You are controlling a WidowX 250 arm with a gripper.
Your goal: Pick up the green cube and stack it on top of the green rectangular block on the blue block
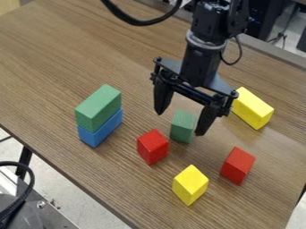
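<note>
I need to grip the small green block by its opposite upright sides next with my gripper, so that I can stack it on the long green block (99, 107).
The black gripper (181, 122) hangs open over the middle of the wooden table, its two fingers spread wide. A small green block (182, 126) lies below and between the fingertips, nearest the right one, with nothing gripped. Just in front of it stands a red block (153, 146). On the left, a long green block (99, 107) rests on top of a blue block (101, 129). A yellow block (190, 184) is near the front, and a second red block (237, 165) is to its right. A longer yellow block (252, 108) lies behind the gripper's right side.
The wooden table (60, 58) has its near edge running diagonally from the left side to the bottom. A black cable (138, 21) loops beside the arm at the top. Metal equipment with a cable stands at the lower left, off the table.
</note>
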